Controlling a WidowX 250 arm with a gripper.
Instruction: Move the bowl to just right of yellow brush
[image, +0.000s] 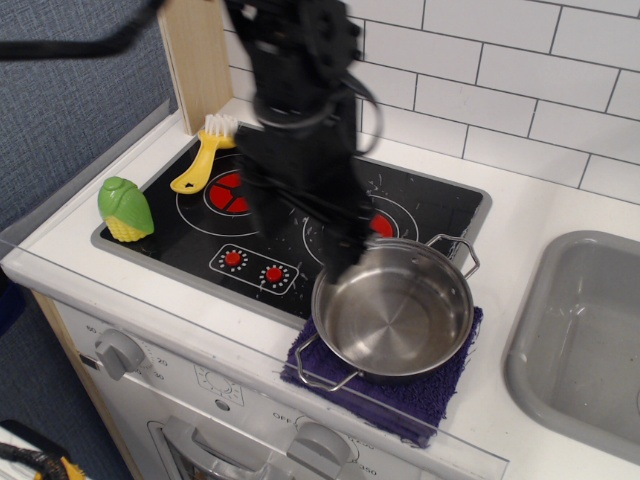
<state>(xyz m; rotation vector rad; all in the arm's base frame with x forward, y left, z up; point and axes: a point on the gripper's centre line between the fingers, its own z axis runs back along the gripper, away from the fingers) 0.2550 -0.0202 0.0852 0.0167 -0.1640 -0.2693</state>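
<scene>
The bowl needs to go beside the yellow brush (198, 163), so the robot's gripper should next grab the bowl by its steel rim (322, 284).
The bowl (395, 312), a shiny shallow steel pot with two wire loop handles, sits on a purple cloth (440, 392) at the front right of the stove. The yellow brush (198, 163) lies at the back left of the black stovetop (440, 200), white bristles toward the wall. My gripper (305, 235) is blurred by motion and hangs over the middle of the stovetop. Its fingers stand apart and empty, the right one just above the bowl's left rim. It is well to the right of the brush.
A green-and-yellow toy corn (124, 208) stands at the stovetop's left edge. A grey sink basin (585, 330) lies to the right. A wooden post (195, 60) rises behind the brush. Stove knobs (120, 352) line the front panel.
</scene>
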